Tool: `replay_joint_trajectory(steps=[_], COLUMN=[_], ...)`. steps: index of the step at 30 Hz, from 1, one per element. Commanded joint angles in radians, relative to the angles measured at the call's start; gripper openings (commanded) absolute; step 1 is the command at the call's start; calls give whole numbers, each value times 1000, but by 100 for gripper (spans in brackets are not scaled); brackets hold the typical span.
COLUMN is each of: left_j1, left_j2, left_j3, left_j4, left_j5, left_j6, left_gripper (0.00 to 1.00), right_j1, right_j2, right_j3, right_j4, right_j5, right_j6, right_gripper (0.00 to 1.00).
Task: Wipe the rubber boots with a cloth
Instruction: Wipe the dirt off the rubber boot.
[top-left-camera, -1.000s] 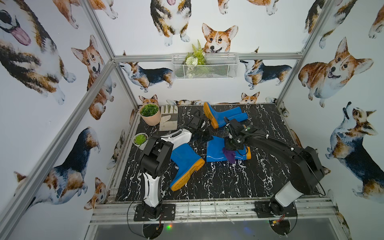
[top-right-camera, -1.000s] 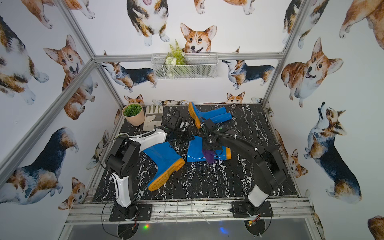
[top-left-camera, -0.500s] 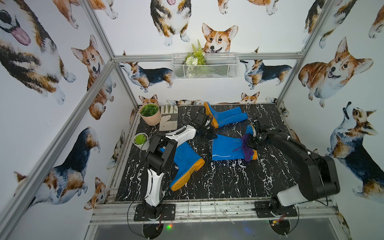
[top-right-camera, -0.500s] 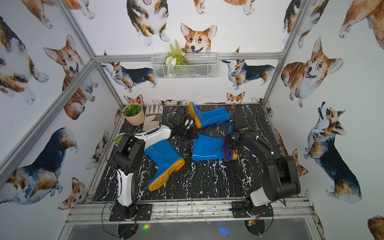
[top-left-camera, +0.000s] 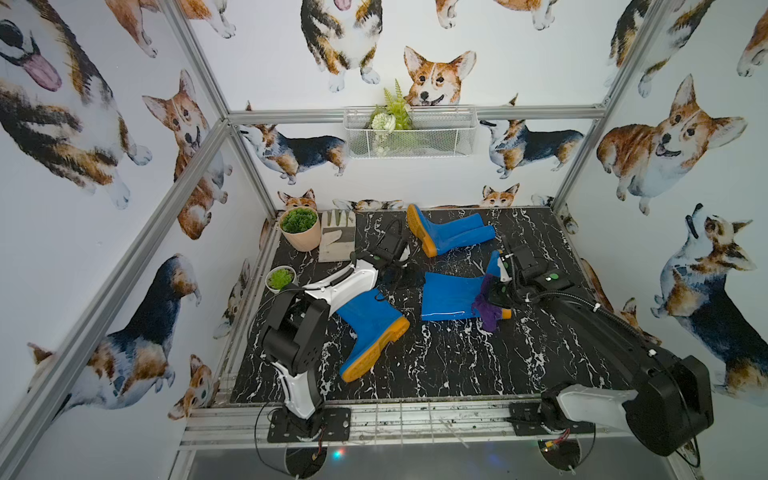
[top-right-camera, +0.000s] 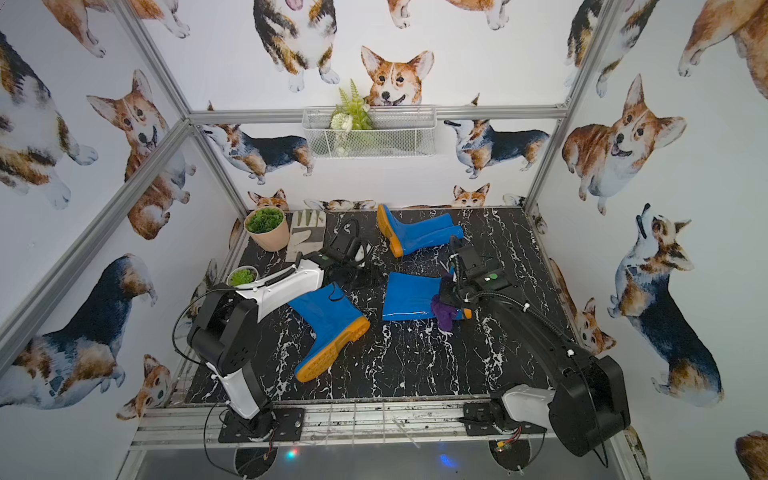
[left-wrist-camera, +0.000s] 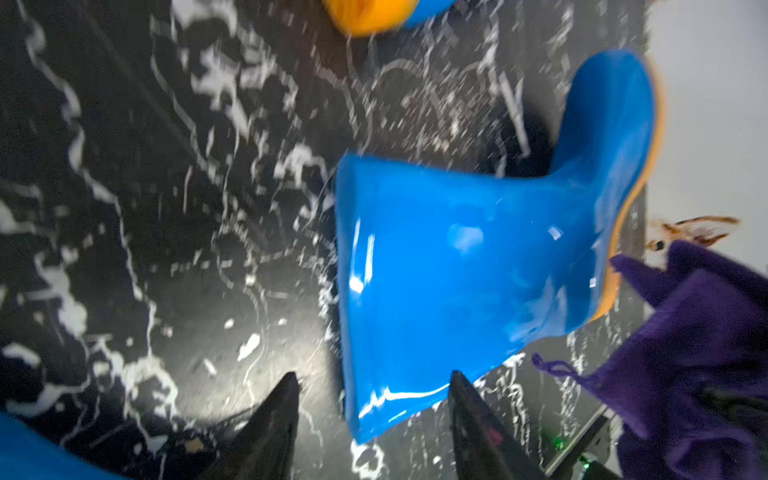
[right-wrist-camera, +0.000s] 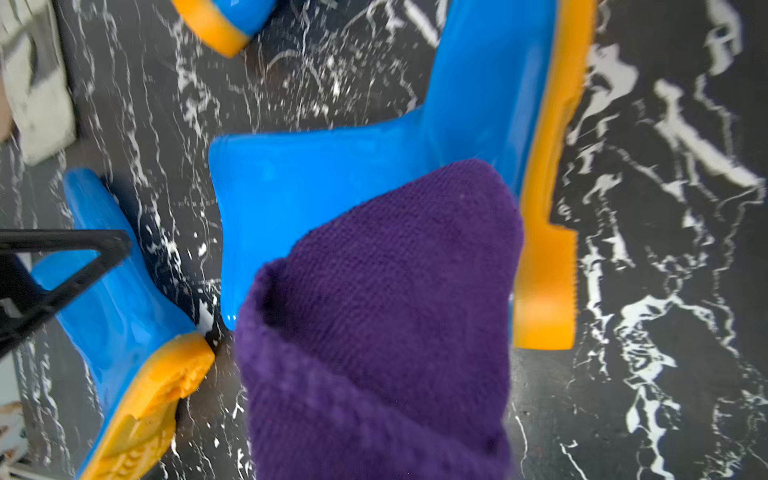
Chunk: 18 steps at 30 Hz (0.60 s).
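Note:
My left gripper grabs the middle boot by the top edge of its shaft next, leaving the boot's shaft, ankle and sole free to wipe.
Three glossy blue rubber boots with orange soles lie on their sides on the black marbled table in both top views: one at the back (top-left-camera: 451, 232), one in the middle (top-left-camera: 451, 296), one at the front left (top-left-camera: 370, 328). The dark-purple cloth (top-left-camera: 486, 311) is held in the air above the middle boot's foot end, and my right gripper (top-left-camera: 498, 294) is shut on it; in the right wrist view the cloth (right-wrist-camera: 386, 316) hides the fingers. My left gripper (left-wrist-camera: 372, 376) stands open at the top edge of the middle boot's shaft (left-wrist-camera: 457, 266), gripping nothing.
At the back left stand a beige plant pot (top-left-camera: 300, 230) and a pale work glove (top-left-camera: 337, 242). A small succulent bowl (top-left-camera: 280, 277) sits by the left wall. A wire basket (top-left-camera: 409, 133) hangs on the back wall. The left arm's white link (top-left-camera: 345, 282) reaches over the front-left boot.
My left gripper has opened and let go of the middle boot's shaft edge. My right gripper has dragged the cloth along that boot from mid-shaft towards its foot end.

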Motion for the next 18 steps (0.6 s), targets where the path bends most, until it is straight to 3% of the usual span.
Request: replay_joint_trajectory(steps=[1,12,14,18], left_j1=[-21,-113,-114,-108], left_j2=[-3,163,166,121], left_j3=[-102,-83,-99,-125], left_j4=[128,269,316,344], left_j5=[19,119,143,137], left_j6=[-70,-191,-221,-237], left_gripper=[58,55,44,0], right_j1=[71,103,103,104], right_j2=[58,114,112,115], right_j3=[13,-3,-10,-4], right_j4=[27,77,87,98], right_j5=[49,39,33,24], right_j6=[28,54,62,77], right_gripper=[0,0,0,0])
